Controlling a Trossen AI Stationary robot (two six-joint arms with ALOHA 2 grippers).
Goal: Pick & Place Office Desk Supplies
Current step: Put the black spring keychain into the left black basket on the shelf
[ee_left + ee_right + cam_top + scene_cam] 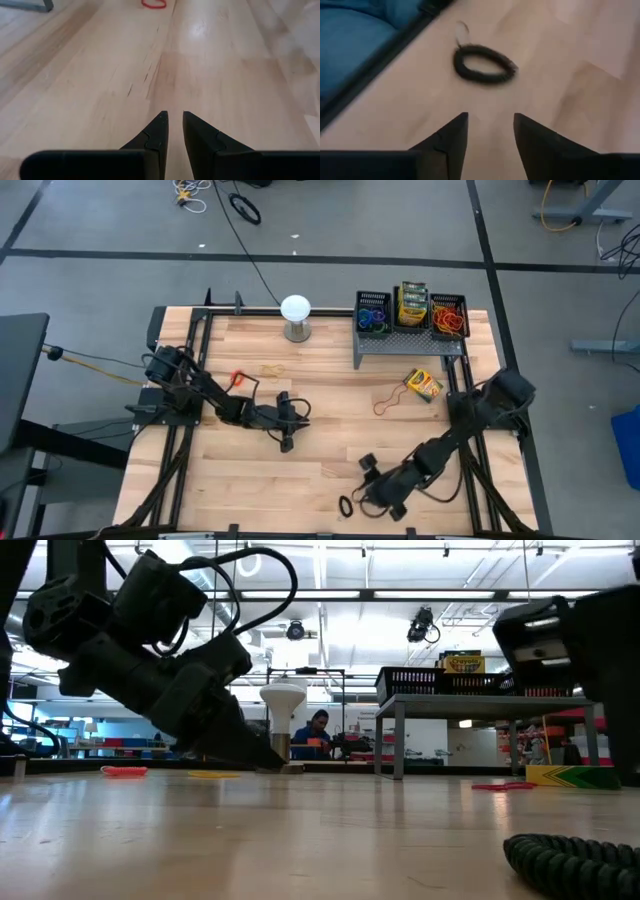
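Note:
The black coiled loop [346, 506] is beyond my right fingers; closing now would miss. I should first move my right gripper about 5 cm outward to the loop and lower it about 1 cm, then close on it.
My right gripper [490, 122] stands open low over the near part of the table [330, 430], empty. A black coiled loop [484, 64] lies flat on the wood just ahead of its fingertips, also seen as the black loop [346, 506]. My left gripper [175, 120] hangs low over the table's middle left, its fingers a narrow gap apart with nothing between them. A yellow-and-green crayon box [424, 385] and a red band [385, 400] lie on the table at right. More crayon boxes [411, 305] stand between two black mesh bins [372, 312] [448, 315] holding bands.
The bins stand on a grey riser [410, 345] at the far right. A white globe [295, 315] on a short stand is at the far middle. A red band [238, 378] and a tan band [272, 370] lie beside the left arm. A person [315, 730] is in the room behind.

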